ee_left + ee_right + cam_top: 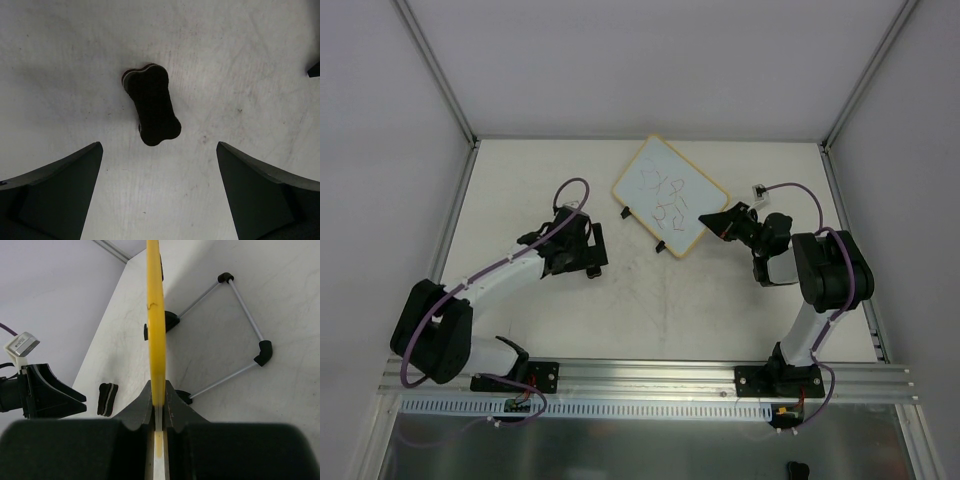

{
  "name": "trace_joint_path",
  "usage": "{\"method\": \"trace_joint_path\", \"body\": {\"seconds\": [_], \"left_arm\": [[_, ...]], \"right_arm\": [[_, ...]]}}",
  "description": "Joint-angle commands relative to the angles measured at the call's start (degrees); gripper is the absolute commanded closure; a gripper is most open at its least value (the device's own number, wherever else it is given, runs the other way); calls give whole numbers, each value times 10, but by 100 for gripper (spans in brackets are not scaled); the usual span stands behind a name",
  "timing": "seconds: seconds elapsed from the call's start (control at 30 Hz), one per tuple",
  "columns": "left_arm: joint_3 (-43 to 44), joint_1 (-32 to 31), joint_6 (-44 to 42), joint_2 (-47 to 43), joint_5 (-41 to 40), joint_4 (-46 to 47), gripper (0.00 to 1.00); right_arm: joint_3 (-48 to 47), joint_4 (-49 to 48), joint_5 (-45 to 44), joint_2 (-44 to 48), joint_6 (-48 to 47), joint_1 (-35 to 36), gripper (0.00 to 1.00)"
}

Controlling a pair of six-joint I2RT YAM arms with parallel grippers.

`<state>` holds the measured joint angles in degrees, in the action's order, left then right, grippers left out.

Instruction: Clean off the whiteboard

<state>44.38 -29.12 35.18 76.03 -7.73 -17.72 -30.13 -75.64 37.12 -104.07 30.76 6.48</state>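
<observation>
I will next grab the eraser with my left gripper across its narrow middle [152,105], by its long sides. The eraser's bottom will then stay free to erase the whiteboard.
The whiteboard [670,195] has a white face with red scribbles and a thin tan frame, and it leans on a wire stand at mid-table. My right gripper [722,220] is shut on its right edge; in the right wrist view the yellow frame edge [155,315] runs up from between the closed jaws of the right gripper [158,392]. A small black eraser [151,103] lies flat on the table. My left gripper [159,146] is open just short of it, one finger at each side. In the top view the left gripper [594,250] hides part of the eraser.
The stand's wire legs [245,305] with black end caps reach out behind the board. Two black feet [625,212] sit at the board's lower edge. The eraser [107,399] and the left gripper [50,395] also show in the right wrist view. Grey walls enclose the table.
</observation>
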Motion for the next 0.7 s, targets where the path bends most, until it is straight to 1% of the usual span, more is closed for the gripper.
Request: {"method": "trace_joint_path", "body": {"seconds": [0.0, 0.03, 0.1, 0.23, 0.4, 0.47, 0.53, 0.57, 0.63, 0.67], "left_arm": [[58, -13, 2, 49, -11, -21, 1], [68, -15, 2, 80, -12, -28, 1], [84, -19, 7, 113, -13, -33, 1], [90, -18, 13, 146, -18, -33, 1], [98, -19, 20, 157, -31, -33, 1], [102, -17, 23, 159, -33, -34, 6], [109, -15, 23, 167, -29, -33, 14], [113, -12, 24, 170, -20, -34, 20], [117, -8, 25, 182, -13, -33, 23], [119, -6, 25, 185, -11, -34, 26]], "right_arm": [[-2, -122, -13, 8, -22, 1, 100], [-2, -122, -13, 7, -22, 2, 100], [-2, -122, -13, 7, -22, 1, 100], [-2, -122, -13, 8, -22, 1, 100], [-2, -122, -13, 7, -21, 1, 100], [-1, -122, -13, 8, -21, 1, 100], [-1, -122, -14, 8, -21, 1, 100], [-1, -122, -14, 8, -21, 2, 100], [0, -122, -14, 9, -21, 1, 100], [0, -123, -14, 9, -21, 2, 100]]}}
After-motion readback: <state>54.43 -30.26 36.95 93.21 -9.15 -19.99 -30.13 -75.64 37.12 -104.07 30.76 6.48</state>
